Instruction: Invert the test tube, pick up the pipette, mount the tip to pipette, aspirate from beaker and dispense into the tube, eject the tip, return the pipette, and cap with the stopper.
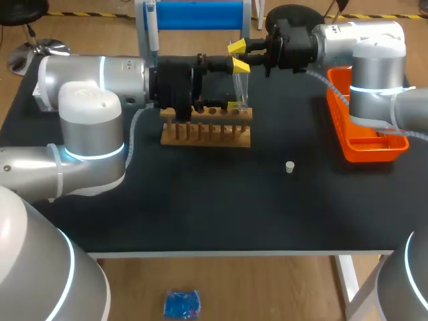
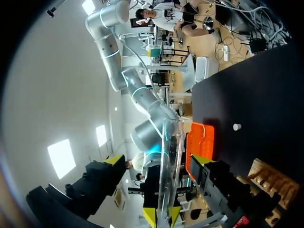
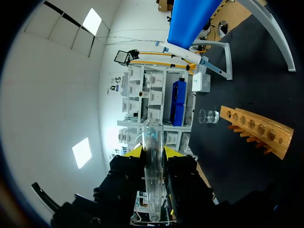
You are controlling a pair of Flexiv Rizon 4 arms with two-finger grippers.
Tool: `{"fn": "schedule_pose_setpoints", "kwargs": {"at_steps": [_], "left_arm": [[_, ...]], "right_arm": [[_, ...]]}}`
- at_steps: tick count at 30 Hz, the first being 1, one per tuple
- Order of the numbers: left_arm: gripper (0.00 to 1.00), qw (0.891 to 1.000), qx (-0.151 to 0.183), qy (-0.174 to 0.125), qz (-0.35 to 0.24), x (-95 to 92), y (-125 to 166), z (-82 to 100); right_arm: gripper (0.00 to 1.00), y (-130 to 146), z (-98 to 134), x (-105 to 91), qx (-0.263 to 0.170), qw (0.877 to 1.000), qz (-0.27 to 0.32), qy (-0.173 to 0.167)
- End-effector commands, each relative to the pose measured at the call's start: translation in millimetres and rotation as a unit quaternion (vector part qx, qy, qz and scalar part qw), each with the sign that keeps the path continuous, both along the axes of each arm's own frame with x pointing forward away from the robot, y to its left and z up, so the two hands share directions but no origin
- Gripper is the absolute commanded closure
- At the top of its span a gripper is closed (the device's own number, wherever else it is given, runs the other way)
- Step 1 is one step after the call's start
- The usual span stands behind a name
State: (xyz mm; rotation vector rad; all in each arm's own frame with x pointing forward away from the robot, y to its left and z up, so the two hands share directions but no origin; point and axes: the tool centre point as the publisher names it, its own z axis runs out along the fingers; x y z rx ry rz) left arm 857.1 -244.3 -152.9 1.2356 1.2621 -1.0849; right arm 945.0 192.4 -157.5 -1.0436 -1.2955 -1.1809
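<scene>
My left gripper grabs the test tube (image 2: 170,156) by its free open end (image 2: 172,130) next, since my right gripper's yellow fingers already cover the test tube's far end.
The clear test tube (image 1: 241,87) lies roughly level in the air above the wooden rack (image 1: 206,130). My right gripper (image 1: 239,56) is shut on its far end. In the right wrist view the tube (image 3: 153,180) runs between the yellow tips of the right gripper (image 3: 152,151). My left gripper (image 2: 157,159) is open, with one finger on each side of the tube (image 2: 170,156) and not touching it. The small white stopper (image 1: 289,167) stands on the black table to the right of the rack.
An orange tray (image 1: 361,137) sits at the table's right edge under my right arm. A blue pipette stand (image 1: 194,13) rises behind the rack. A glass beaker (image 3: 209,116) stands beside the rack's end (image 3: 259,128). My left arm (image 1: 93,73) crosses the table's left side.
</scene>
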Motion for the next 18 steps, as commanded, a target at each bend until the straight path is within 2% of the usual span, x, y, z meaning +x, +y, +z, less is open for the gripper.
{"fn": "schedule_pose_setpoints", "kwargs": {"at_steps": [1,2,6,10,12,13,14,15,18], "left_arm": [[0.45,1.0,0.004,-0.001,-0.001,-1.4,-2.9,-0.1],[0.51,1.0,0.007,-0.001,-0.002,-1.2,-3.4,0.0],[0.53,1.0,0.01,-0.001,-0.005,-0.8,-4.7,0.4],[0.62,1.0,0.011,-0.001,-0.007,0.1,-5.8,0.0],[0.76,1.0,0.011,-0.001,-0.009,0.5,-6.3,-0.2],[0.76,1.0,0.012,0.0,-0.01,0.7,-6.5,-0.3],[0.82,1.0,0.012,-0.001,-0.011,0.8,-6.8,-0.3],[0.98,1.0,0.013,0.0,-0.012,0.9,-7.1,-0.5],[1.0,1.0,0.014,0.001,-0.012,1.0,-7.1,-1.0]], "right_arm": [[1.0,-0.8,0.6,0.2,-0.001,1.0,0.001,0.0],[1.0,-0.8,0.6,0.2,-0.001,1.0,0.001,0.0],[1.0,-0.8,0.6,0.2,-0.001,1.0,0.001,0.0],[1.0,-0.8,0.6,0.2,-0.001,1.0,0.001,0.0],[1.0,-0.8,0.6,0.2,-0.001,1.0,0.001,0.0],[1.0,-0.8,0.6,0.2,-0.001,1.0,0.001,0.0],[1.0,-0.8,0.6,0.2,-0.001,1.0,0.001,0.0],[1.0,-0.8,0.6,0.2,-0.001,1.0,0.001,0.0],[1.0,-0.8,0.6,0.2,-0.001,1.0,0.001,0.0]]}}
